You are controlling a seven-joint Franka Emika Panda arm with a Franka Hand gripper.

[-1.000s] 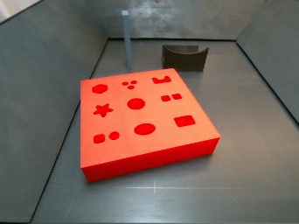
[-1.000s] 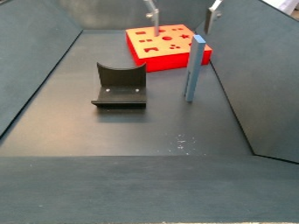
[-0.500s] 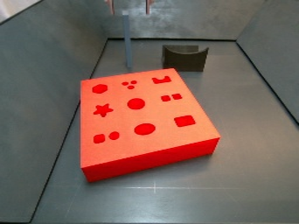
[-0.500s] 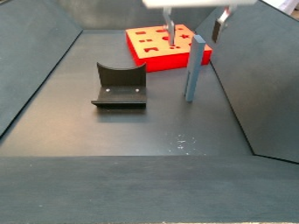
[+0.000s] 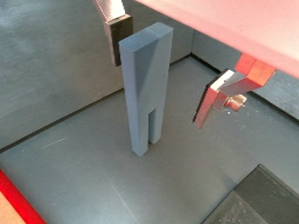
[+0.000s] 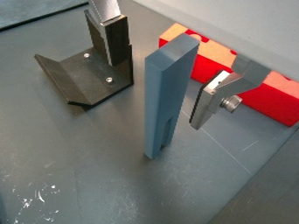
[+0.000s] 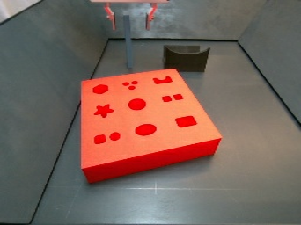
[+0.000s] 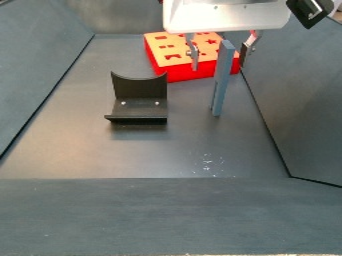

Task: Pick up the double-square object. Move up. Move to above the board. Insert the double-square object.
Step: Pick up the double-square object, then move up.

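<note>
The gripper needs to pick up the double-square object next, taking it by its solid end (image 7: 127,19) (image 5: 146,45), so that its pegs stay free to go into the board's square holes.
The double-square object (image 7: 126,51) is a slender pale grey-blue bar standing upright on the dark floor behind the middle of the board's far edge. It also shows in the other side view (image 8: 222,85) and in both wrist views (image 5: 146,87) (image 6: 166,101). The board (image 7: 165,145) is a thick red block with shaped holes and also shows in a side view (image 8: 171,66). My gripper (image 7: 129,22) is open and straddles the bar's top, with one finger (image 5: 117,35) and the other finger (image 6: 208,101) standing clear of its sides. It also shows in a side view (image 8: 221,50).
The fixture (image 7: 186,55), a dark bracket on a base plate, stands to the right of the bar and also shows in a side view (image 8: 136,97) and a wrist view (image 6: 79,74). Grey walls enclose the floor. A red board edge (image 6: 239,74) lies in front of the bar.
My gripper has come down from above the frame, and its open fingers now stand on either side of the bar's top. The bar and the board have not moved.
</note>
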